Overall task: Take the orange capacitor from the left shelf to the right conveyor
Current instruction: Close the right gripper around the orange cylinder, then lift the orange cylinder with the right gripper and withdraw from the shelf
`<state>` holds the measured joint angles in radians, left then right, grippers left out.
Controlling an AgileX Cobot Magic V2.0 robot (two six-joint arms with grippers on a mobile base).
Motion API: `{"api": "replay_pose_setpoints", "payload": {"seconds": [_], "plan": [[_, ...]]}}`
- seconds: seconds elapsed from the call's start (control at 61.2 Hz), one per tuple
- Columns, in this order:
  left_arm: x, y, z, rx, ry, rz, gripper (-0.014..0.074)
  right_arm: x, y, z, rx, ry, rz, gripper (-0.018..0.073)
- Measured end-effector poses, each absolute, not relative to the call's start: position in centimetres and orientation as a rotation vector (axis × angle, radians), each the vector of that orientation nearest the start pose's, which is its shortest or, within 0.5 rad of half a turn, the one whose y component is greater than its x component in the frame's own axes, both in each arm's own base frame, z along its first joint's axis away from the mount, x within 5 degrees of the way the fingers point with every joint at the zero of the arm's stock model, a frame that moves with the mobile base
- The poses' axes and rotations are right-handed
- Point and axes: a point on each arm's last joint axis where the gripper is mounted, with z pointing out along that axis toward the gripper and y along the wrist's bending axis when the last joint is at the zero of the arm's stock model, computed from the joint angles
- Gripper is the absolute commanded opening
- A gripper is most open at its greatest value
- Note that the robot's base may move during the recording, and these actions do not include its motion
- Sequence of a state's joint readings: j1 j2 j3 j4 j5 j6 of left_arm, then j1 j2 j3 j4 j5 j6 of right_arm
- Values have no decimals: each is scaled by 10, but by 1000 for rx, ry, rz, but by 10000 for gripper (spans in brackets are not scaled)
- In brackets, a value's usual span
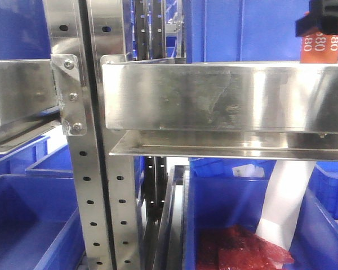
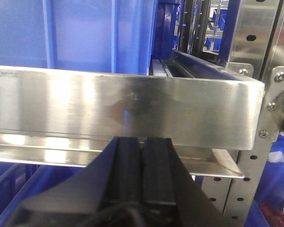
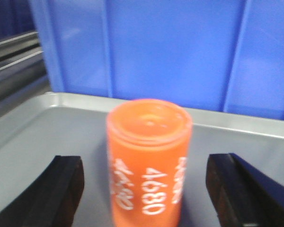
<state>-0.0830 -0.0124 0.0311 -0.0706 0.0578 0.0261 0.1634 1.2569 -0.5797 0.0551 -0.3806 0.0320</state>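
My right gripper is to grab the orange capacitor next and carry it over to the right conveyor. It needs to take the capacitor by its upright body.
The orange capacitor stands upright on a tray of the left shelf, white "4680" digits on its side. My right gripper is open, one black finger on each side of the capacitor with a gap to both. In the front view the capacitor shows at the top right above the shelf's steel tray front, under the black fingers. My left gripper is shut on nothing, close in front of a shelf tray. The right conveyor is out of view.
A blue bin wall rises right behind the capacitor. Perforated uprights and bolted brackets divide the rack. Blue bins sit below; one holds red material.
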Motion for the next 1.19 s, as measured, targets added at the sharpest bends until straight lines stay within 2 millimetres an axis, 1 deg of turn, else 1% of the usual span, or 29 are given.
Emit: {"api": "replay_pose_setpoints", "payload": {"seconds": [0.163,0.343,0.637,0.703,0.817,0.883,0.981,1.013,1.095,1.193], "plan": [[57,-5,198,33,1561,-104,-127,261,41,261,-49,1756,162,624],[57,-5,198,33,1561,-104,-127,270,42,250,-1,1771,198,624],[57,-5,198,33,1561,-104,-127,293,46,240,12,1788,205,614],[57,-5,198,33,1561,-104,-127,296,46,239,12,1790,205,564],[57,-5,198,33,1561,-104,-127,298,47,239,12,1792,205,391],[57,-5,198,33,1561,-104,-127,298,47,239,12,1792,205,258],[57,-5,198,33,1561,-104,-127,298,47,239,12,1792,205,142],[57,-5,198,33,1561,-104,-127,298,47,239,10,1792,204,128],[57,-5,198,33,1561,-104,-127,296,47,241,-7,1792,202,127],[57,-5,198,33,1561,-104,-127,289,47,253,-24,1778,202,127]]}}
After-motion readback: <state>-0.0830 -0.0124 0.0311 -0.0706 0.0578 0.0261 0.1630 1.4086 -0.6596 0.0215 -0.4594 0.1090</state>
